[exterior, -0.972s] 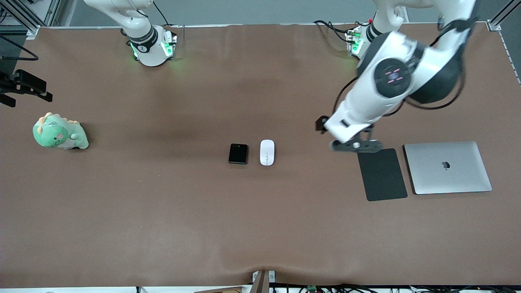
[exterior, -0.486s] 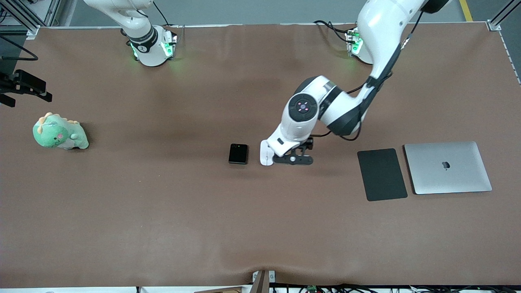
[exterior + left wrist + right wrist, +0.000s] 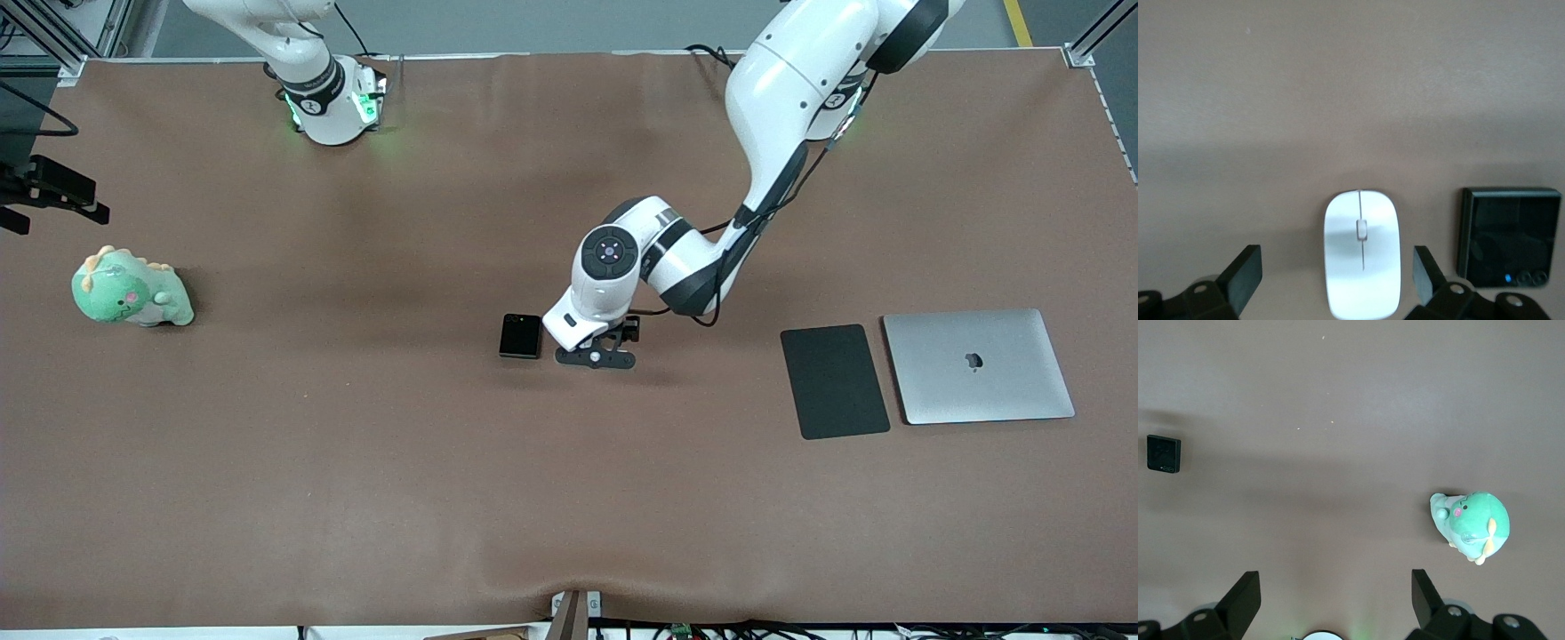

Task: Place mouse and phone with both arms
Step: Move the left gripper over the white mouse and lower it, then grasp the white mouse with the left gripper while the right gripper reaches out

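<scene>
My left gripper will next grab the white mouse's long sides to put it on the dark grey pad [image 3: 834, 380].
The white oval mouse [image 3: 1361, 253] lies on the brown table, between the open fingers of my left gripper [image 3: 1335, 280], which do not touch it. In the front view the left gripper [image 3: 594, 356] hangs low over the mouse and its hand hides it. The black, nearly square phone [image 3: 520, 336] lies flat beside the mouse toward the right arm's end; it also shows in the left wrist view [image 3: 1507, 237] and, small, in the right wrist view [image 3: 1163, 453]. My right gripper [image 3: 1335, 600] is open, empty and high above the table, partly in the front view at its left edge; that arm waits.
A dark grey pad [image 3: 834, 380] and a closed silver laptop [image 3: 978, 365] lie side by side toward the left arm's end. A green plush dinosaur [image 3: 129, 289] sits toward the right arm's end, also in the right wrist view [image 3: 1469, 525].
My left arm has swung from over the pad's edge across to the mouse and come down over it, hiding it in the front view. The right arm has not moved.
</scene>
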{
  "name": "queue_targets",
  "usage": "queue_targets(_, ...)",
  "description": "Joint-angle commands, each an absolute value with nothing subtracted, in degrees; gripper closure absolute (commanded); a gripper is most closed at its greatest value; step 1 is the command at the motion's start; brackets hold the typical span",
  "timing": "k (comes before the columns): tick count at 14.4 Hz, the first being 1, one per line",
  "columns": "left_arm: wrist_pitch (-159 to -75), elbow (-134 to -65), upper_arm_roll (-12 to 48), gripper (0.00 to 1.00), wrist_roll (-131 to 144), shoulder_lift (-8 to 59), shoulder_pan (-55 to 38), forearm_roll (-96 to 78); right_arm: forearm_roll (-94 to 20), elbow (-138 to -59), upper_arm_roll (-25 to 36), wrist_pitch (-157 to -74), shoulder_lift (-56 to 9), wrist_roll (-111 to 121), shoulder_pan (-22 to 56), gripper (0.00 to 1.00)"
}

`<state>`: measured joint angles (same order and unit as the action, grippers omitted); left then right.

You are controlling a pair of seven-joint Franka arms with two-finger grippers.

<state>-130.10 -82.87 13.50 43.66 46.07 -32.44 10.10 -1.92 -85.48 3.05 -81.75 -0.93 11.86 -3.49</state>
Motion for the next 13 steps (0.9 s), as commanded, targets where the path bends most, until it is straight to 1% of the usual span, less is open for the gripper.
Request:
queue_targets(1,-132.36,-79.73,11.43,0.06,46.67,49.74,-34.8,11.6,-1.41,-85.78,2.64,-81.56,-2.1,11.51,-4.74,0.0)
queue_targets(4,-132.36,-78.49,11.34,0.08,48.51,51.85,-35.94,11.51,-1.41,-85.61,2.64,-81.65,-5.96,11.51,-7.37,0.0)
queue_targets(5,-132.45,-78.49,11.34,0.1,48.78,52.29,-36.03,11.6,-1.41,-85.52,2.64,-81.56,-7.19,11.6,-7.82,0.0)
queue_targets(6,-132.45,-78.49,11.34,0.14,48.87,52.47,-36.04,11.51,-1.41,-85.78,2.64,-81.56,-7.64,11.51,-7.74,0.0)
queue_targets(11,-132.36,-78.57,11.34,0.43,50.71,52.56,-36.3,11.34,-2.37,-86.4,2.46,-82.79,-10.1,10.9,-6.68,0.0)
queue_targets(13,-131.84,-78.66,11.34,0.55,50.8,51.86,-36.65,11.6,-2.81,-88.23,2.37,-85.59,-10.37,10.81,-5.37,0.0)
